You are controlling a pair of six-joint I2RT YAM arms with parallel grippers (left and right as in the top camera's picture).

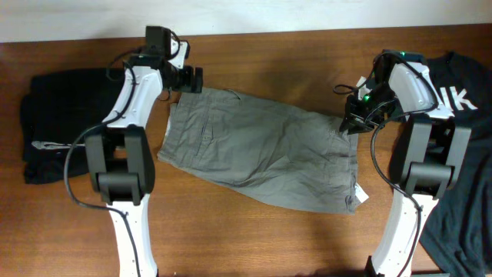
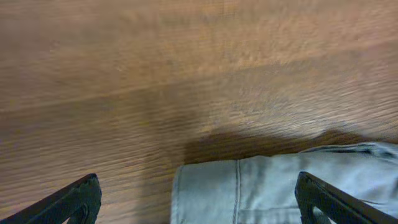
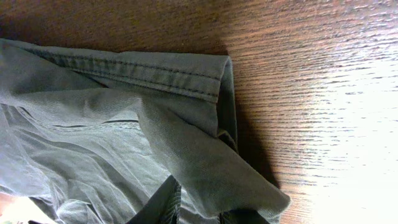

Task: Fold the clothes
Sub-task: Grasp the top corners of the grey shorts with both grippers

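I need to grip the shorts' far hem corner (image 1: 187, 95) (image 2: 200, 178) next with my left gripper, opposite my right gripper. Then both grippers will bring that edge of the shorts toward me to spread them out.
The grey-khaki shorts (image 1: 261, 150) lie spread flat across the middle of the wooden table, with a small white label (image 1: 360, 197) at their lower right. My left gripper (image 1: 192, 79) hovers at the shorts' top left corner. In the left wrist view its jaws (image 2: 196, 190) are wide open, with the hem corner (image 2: 261, 186) lying between them on the wood. My right gripper (image 1: 350, 123) is at the shorts' right edge. In the right wrist view its fingers (image 3: 199, 210) are closed on a raised fold of the cloth (image 3: 205, 155) beside the stitched band (image 3: 155, 71).
A black garment (image 1: 54, 123) lies at the table's left end, behind the left arm. A dark T-shirt with white letters (image 1: 461, 96) lies at the right end, under the right arm's base. Bare wood (image 1: 254, 238) shows in front of the shorts.
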